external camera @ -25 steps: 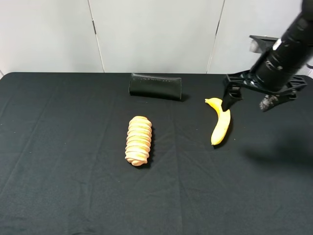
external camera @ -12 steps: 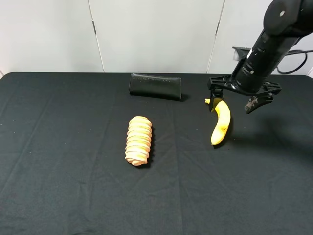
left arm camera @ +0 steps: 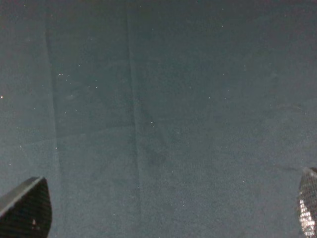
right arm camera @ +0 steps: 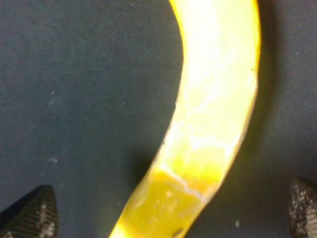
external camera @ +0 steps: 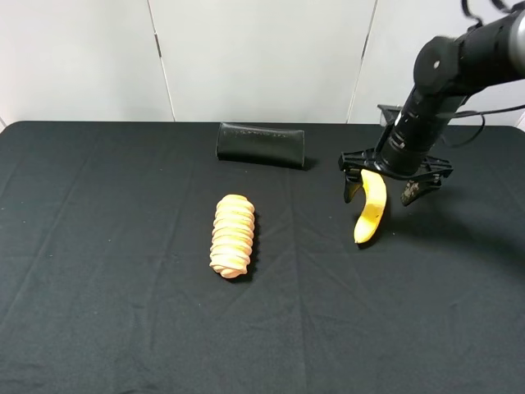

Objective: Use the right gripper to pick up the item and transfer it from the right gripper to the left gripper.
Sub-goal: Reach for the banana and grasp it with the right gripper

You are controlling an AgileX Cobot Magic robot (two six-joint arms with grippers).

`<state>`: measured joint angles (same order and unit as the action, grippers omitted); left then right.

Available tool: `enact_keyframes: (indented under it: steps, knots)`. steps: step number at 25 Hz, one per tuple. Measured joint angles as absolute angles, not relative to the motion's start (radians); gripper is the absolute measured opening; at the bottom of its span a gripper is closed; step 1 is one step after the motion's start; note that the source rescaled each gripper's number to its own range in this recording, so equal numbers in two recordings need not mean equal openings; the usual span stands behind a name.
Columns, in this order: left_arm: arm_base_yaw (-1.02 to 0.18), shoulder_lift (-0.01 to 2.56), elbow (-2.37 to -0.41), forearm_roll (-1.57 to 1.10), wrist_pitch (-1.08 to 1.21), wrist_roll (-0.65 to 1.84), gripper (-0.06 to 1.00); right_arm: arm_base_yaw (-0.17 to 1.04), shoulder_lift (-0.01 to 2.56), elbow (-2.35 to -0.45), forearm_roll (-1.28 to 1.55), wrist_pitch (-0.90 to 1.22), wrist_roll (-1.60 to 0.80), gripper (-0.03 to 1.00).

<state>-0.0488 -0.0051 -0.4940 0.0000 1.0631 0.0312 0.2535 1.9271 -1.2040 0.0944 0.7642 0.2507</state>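
Observation:
My right gripper isn't ready to close on the banana yet and needs to go lower. Both of its fingertips are above the peel (external camera: 376, 194) (right arm camera: 166, 203).
The item, a curved yellow banana (external camera: 371, 215), lies on the black tablecloth right of centre, stem end toward the back. My right gripper (external camera: 381, 194) hangs open over its upper half, one finger on each side and neither touching the peel. The right wrist view shows the banana (right arm camera: 213, 99) running between the two spread fingertips (right arm camera: 32, 215) of the right gripper (right arm camera: 167, 213). In the left wrist view my left gripper (left arm camera: 166, 208) is open above bare cloth with nothing between its fingers. The left arm is out of the exterior high view.
A ridged orange-tan roll (external camera: 233, 235) lies near the middle of the table (external camera: 98, 287). A black oblong case (external camera: 260, 144) rests at the back, left of the banana. A white panelled wall stands behind the table's far edge.
My right gripper has swung left and down from the banana's right side and now straddles its upper half. The banana, roll and case have not moved.

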Motion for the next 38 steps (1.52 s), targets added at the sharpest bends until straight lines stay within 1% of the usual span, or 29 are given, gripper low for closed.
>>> enact_keyframes:
  steps: [9, 21, 22, 23, 25, 27, 29, 32, 35, 38]
  knots:
    - [-0.049, -0.005, -0.494, 0.000, 1.063, 0.031, 0.98, 0.254, 2.017, -1.204, 0.069, 0.759, 0.253, 1.00]
    - [-0.049, -0.005, -0.494, 0.000, 1.063, 0.031, 0.98, 0.254, 2.027, -1.208, 0.028, 0.796, 0.261, 1.00]
    - [-0.049, -0.005, -0.494, 0.000, 1.063, 0.031, 0.98, 0.254, 2.028, -1.208, 0.027, 0.800, 0.261, 0.97]
    - [-0.049, -0.005, -0.494, 0.000, 1.063, 0.031, 0.98, 0.254, 2.028, -1.208, 0.026, 0.806, 0.261, 0.92]
    - [-0.049, -0.005, -0.494, 0.000, 1.063, 0.031, 0.98, 0.254, 2.029, -1.208, 0.024, 0.816, 0.262, 0.78]
    - [-0.049, -0.005, -0.494, 0.000, 1.063, 0.031, 0.98, 0.254, 2.029, -1.208, 0.025, 0.821, 0.262, 0.62]
    - [-0.049, -0.005, -0.494, 0.000, 1.063, 0.031, 0.98, 0.254, 2.029, -1.208, 0.031, 0.828, 0.263, 0.50]
    - [-0.049, -0.005, -0.494, 0.000, 1.063, 0.031, 0.98, 0.254, 2.029, -1.208, 0.050, 0.837, 0.264, 0.27]
    - [-0.049, -0.005, -0.494, 0.000, 1.063, 0.031, 0.98, 0.254, 2.029, -1.208, 0.078, 0.837, 0.264, 0.00]
    - [-0.049, -0.005, -0.494, 0.000, 1.063, 0.031, 0.98, 0.254, 2.029, -1.208, 0.097, 0.837, 0.265, 0.00]
